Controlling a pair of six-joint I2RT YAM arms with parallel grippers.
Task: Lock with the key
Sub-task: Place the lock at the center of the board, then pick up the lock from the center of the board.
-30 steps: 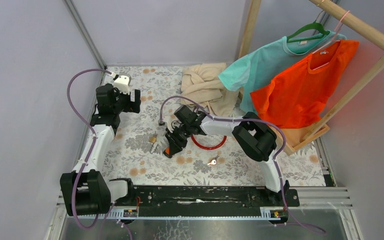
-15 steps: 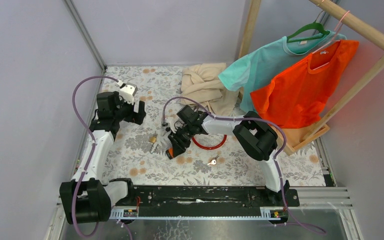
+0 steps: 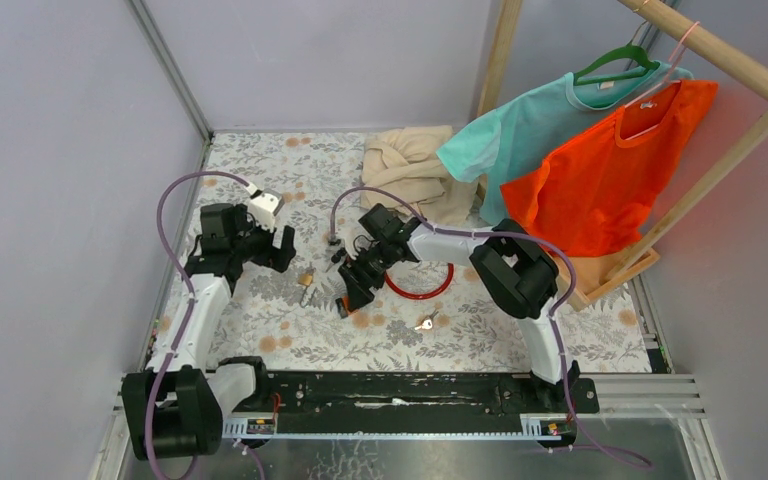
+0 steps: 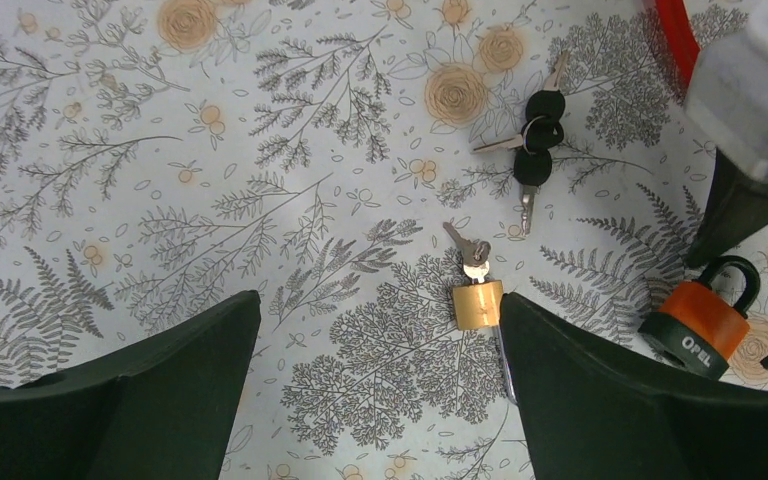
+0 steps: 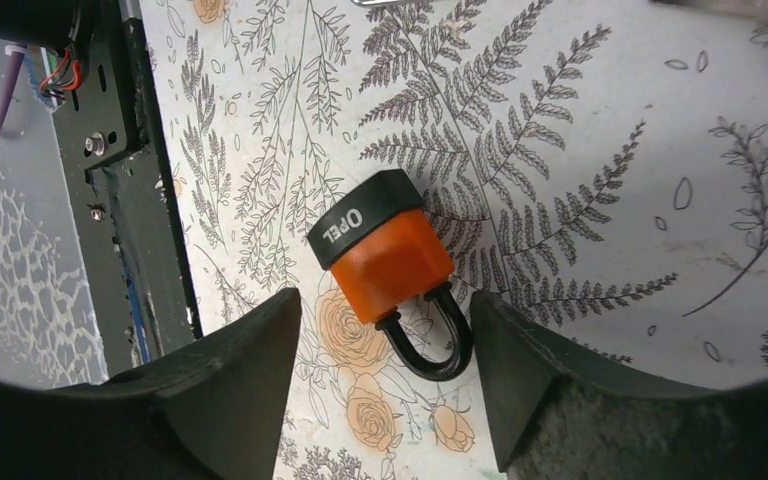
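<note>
My left gripper next needs to grab the sides of the padlock's body, and the key end stays free. Then it can hand over the brass padlock [image 4: 478,304].
A small brass padlock [image 4: 478,304] lies on the floral table cover with a silver key [image 4: 470,250] at its keyhole end; it also shows in the top view [image 3: 306,279]. My left gripper [image 4: 380,400] is open and empty above it, and the padlock lies just inside the right finger. An orange padlock [image 5: 385,245] marked OPEL lies flat with its black shackle [image 5: 430,345] between the fingers of my open right gripper [image 5: 385,400]. A bunch of black-headed keys [image 4: 538,135] lies beyond the brass padlock. In the top view the left gripper [image 3: 280,250] and the right gripper [image 3: 348,290] flank the brass padlock.
A red cable loop [image 3: 420,285] lies right of the right gripper. A loose silver key [image 3: 424,323] lies nearer the front. A beige cloth [image 3: 410,170] and hung shirts [image 3: 580,160] on a wooden rack stand at the back right. The black base rail [image 5: 120,150] runs along the front edge.
My left arm has swung forward and right, down over the brass padlock. My right gripper has shifted slightly right and stays over the orange padlock.
</note>
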